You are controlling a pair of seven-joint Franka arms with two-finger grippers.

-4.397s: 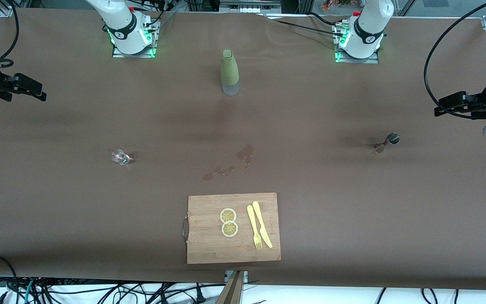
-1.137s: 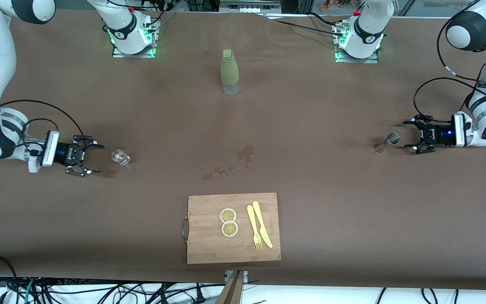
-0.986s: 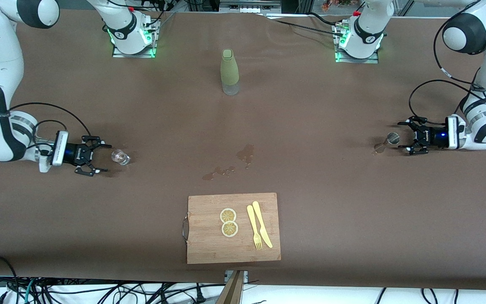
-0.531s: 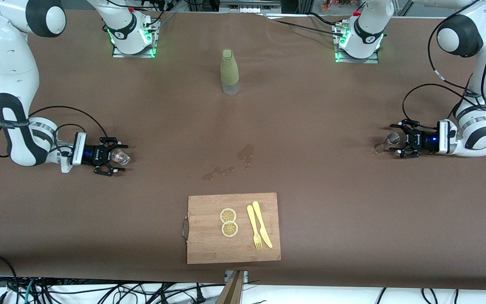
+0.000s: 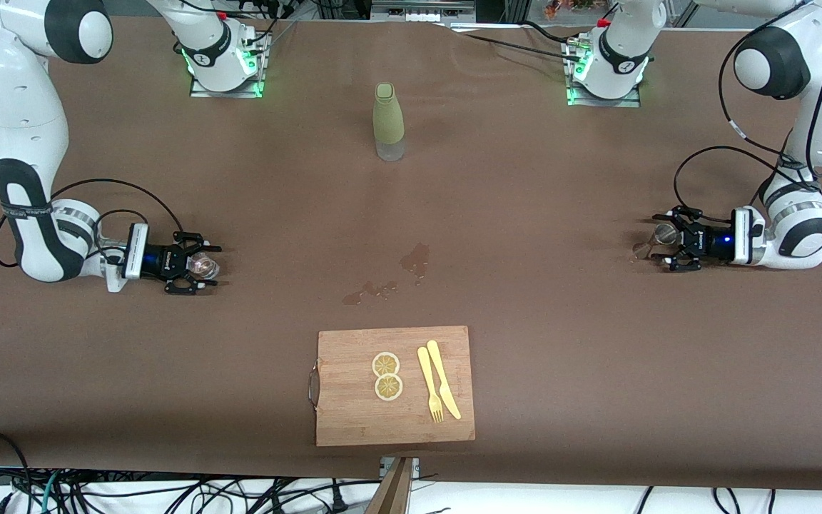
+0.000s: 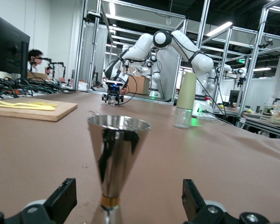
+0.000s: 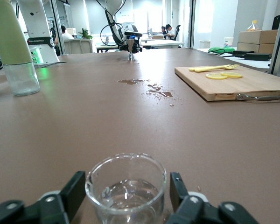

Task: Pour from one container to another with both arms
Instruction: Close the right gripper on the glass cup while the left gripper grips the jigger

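My left gripper will grab the steel jigger by its narrow middle [image 6: 110, 201]. Then it can pour between the jigger [image 6: 115, 161] and the clear glass.
A small clear glass [image 5: 205, 265] [image 7: 126, 192] stands on the brown table toward the right arm's end. My right gripper [image 5: 197, 267] [image 7: 127, 196] is low over the table and open. Its black fingers [image 7: 74, 190] stand close on either side of the glass. A steel jigger [image 5: 661, 235] [image 6: 115, 161] stands upright toward the left arm's end. My left gripper [image 5: 670, 241] [image 6: 128, 205] is open at table height, its fingers [image 6: 63, 200] wide apart with the jigger between them and clear gaps on both sides.
A green bottle with a clear base [image 5: 389, 123] [image 6: 185, 100] [image 7: 13, 49] stands mid-table near the bases. A wooden cutting board [image 5: 354, 421] with lemon slices, a fork and a knife lies near the front camera. Spilled liquid [image 5: 417, 258] marks the table's middle.
Both arms came in from the table's ends and slid low toward the middle. The glass now sits between the right fingers and the jigger between the left fingers.
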